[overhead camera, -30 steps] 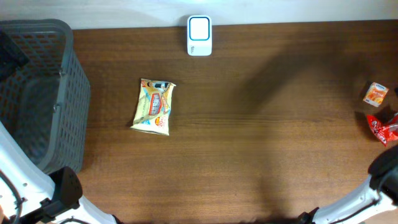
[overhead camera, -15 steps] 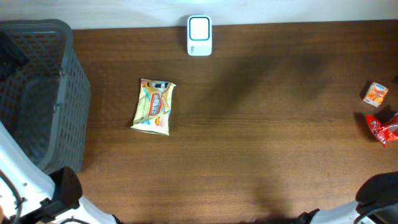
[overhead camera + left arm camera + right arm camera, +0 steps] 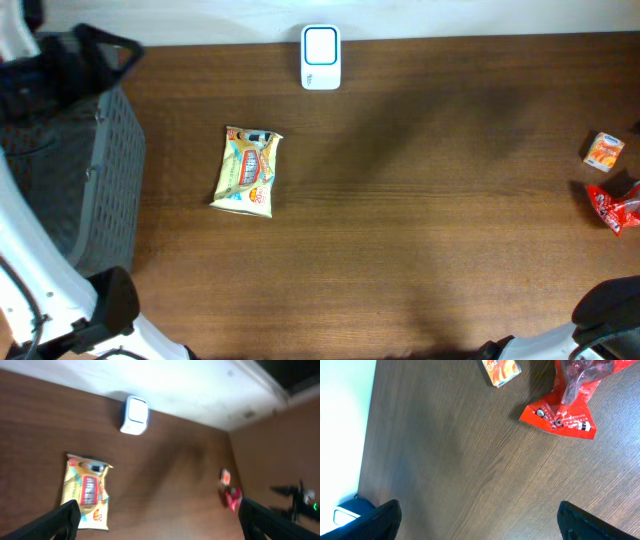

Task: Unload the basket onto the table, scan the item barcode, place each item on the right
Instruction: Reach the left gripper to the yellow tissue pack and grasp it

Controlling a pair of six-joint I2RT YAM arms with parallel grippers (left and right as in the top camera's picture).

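Observation:
I will take the yellow tissue pack by its red-label side (image 3: 249, 168) next with my left gripper. Its bottom then stays free to face the scanner (image 3: 321, 57).
A yellow tissue pack (image 3: 246, 172) lies flat on the brown table, left of the middle. It also shows in the left wrist view as the packet (image 3: 86, 492) with a red label. The white scanner (image 3: 321, 57) with a blue-rimmed window stands at the table's far edge, seen again as the scanner (image 3: 135, 415). My left gripper (image 3: 160, 527) hangs high above the basket, open and empty, well away from the packet. My left arm (image 3: 60, 70) reaches over the basket. My right gripper (image 3: 480, 522) is open and empty over bare wood.
A grey mesh basket (image 3: 115, 170) stands at the left edge. A small orange box (image 3: 604, 151) and a red wrapper (image 3: 615, 207) lie at the right edge, close ahead of the right gripper as box (image 3: 501, 371) and wrapper (image 3: 570, 405).
My left arm has swung up over the basket at the top left. The right arm drew back toward the bottom right corner. The packet and scanner have not moved.

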